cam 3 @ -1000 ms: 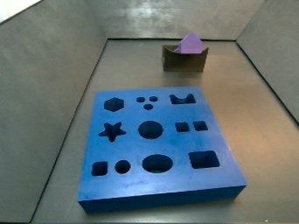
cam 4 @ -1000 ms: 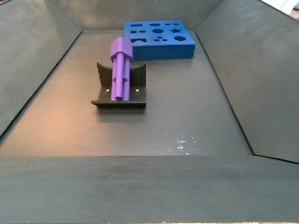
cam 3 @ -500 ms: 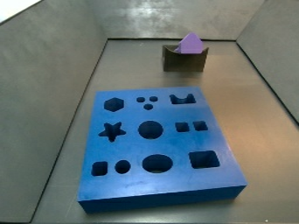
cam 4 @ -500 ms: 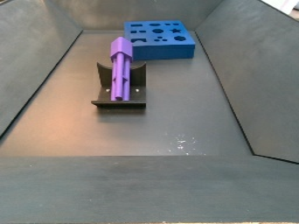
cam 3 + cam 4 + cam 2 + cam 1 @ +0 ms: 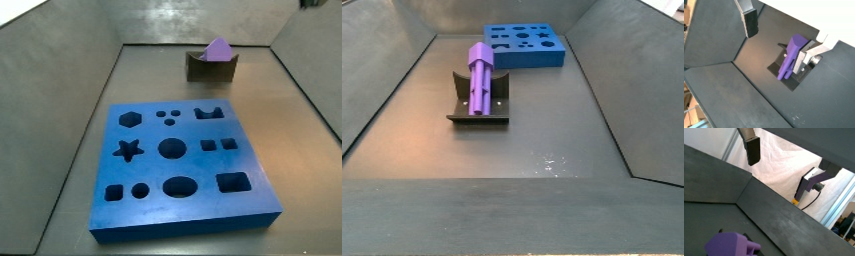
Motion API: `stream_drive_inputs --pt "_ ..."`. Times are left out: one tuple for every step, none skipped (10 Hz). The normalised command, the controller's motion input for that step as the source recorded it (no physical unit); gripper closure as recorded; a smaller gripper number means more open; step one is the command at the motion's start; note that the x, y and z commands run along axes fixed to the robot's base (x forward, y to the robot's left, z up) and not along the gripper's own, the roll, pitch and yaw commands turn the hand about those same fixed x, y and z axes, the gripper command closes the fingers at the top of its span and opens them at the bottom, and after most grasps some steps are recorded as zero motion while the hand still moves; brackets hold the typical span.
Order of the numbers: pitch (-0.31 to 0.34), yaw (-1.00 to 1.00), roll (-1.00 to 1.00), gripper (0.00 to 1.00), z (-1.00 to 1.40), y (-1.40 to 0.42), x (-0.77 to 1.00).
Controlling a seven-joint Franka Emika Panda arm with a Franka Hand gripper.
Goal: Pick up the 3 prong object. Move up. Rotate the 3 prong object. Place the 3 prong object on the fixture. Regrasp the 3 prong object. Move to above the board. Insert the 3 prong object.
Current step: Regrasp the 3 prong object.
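Note:
Next, my gripper reaches the 3 prong object and grabs its solid block body (image 5: 218, 50) (image 5: 725, 244), so the object's prongs stay free to enter the board's holes.
The light-purple 3 prong object (image 5: 480, 75) lies lengthwise in the notch of the dark fixture (image 5: 478, 108), also seen from the board's side (image 5: 218, 47) on the fixture (image 5: 207, 68). The blue board (image 5: 181, 165) lies on the floor, apart from the fixture, in both side views (image 5: 525, 45). My gripper (image 5: 783, 37) is high above the floor, open and empty, its fingers (image 5: 751, 22) wide apart. In a wrist view the object (image 5: 791, 59) on the fixture (image 5: 783, 79) shows below, beside one finger. The other wrist view shows the gripper (image 5: 784, 164) and the object's end (image 5: 731, 245).
Grey sloping walls (image 5: 389, 90) enclose the dark floor (image 5: 543, 140). A small dark part, probably of the arm, shows at the upper edge of a side view (image 5: 311, 3). White cloth hangs beyond the bin's wall (image 5: 784, 158).
A small dark part has come into a side view at its upper right edge. The object, fixture and board have not moved.

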Motion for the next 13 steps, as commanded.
stream_drive_inputs --pt "0.0 0.14 0.24 0.0 -1.0 0.03 0.04" --pt "-0.028 0.12 0.19 0.0 -1.0 0.03 0.04" --pt "-0.048 0.11 0.15 0.0 -1.0 0.02 0.05" --pt "-0.063 0.09 0.12 0.0 -1.0 0.02 0.06" --pt "-0.075 0.06 0.09 0.0 -1.0 0.02 0.07" --pt "-0.077 0.04 0.08 0.0 -1.0 0.02 0.08" --pt "-0.07 0.03 0.07 0.0 -1.0 0.01 0.09" --pt "-0.067 0.02 0.07 0.0 -1.0 0.01 0.1" --pt "-0.052 0.0 0.07 0.0 -1.0 0.01 0.11" --pt "-0.038 -0.01 0.07 0.0 -1.0 0.0 0.12" --pt "-0.023 -0.01 0.07 0.0 -0.85 0.0 0.11" --pt "-0.009 0.0 0.07 0.0 -0.65 0.0 0.1" --pt "-0.002 0.0 0.07 0.0 -0.51 0.0 0.09"
